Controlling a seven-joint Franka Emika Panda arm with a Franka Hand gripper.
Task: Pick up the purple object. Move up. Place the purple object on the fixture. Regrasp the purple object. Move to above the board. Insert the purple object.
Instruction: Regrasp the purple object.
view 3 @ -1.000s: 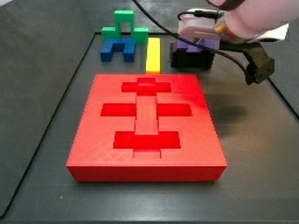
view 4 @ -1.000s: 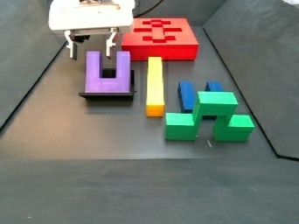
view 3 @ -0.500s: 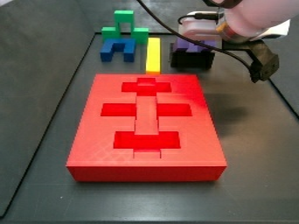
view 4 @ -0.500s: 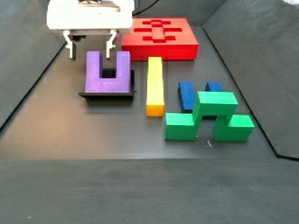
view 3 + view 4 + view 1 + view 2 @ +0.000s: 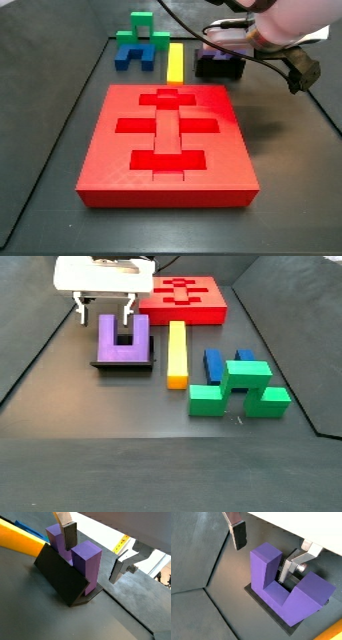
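Note:
My gripper should next grab the purple object by one prong (image 5: 87, 556), so its base stays free to go into the red board.
The purple object (image 5: 123, 340) is a U-shaped block resting on the black fixture (image 5: 124, 365), with its prongs pointing up. In both wrist views my gripper (image 5: 266, 551) stands open astride one prong (image 5: 87, 562): one finger (image 5: 69, 537) is in the gap between the prongs and the other finger (image 5: 123, 564) is outside. Neither pad presses on the block. In a side view the gripper (image 5: 104, 308) hangs just above the prong ends. The red board (image 5: 167, 140) shows cross- and T-shaped recesses with nothing in them.
A yellow bar (image 5: 175, 353) lies right beside the fixture. Past it are a blue U block (image 5: 214, 361) and green blocks (image 5: 241, 386). The dark tray's raised walls (image 5: 54, 351) run close along the fixture's other side.
The gripper has come down slightly toward the purple object, still open. The block has stayed put on the fixture.

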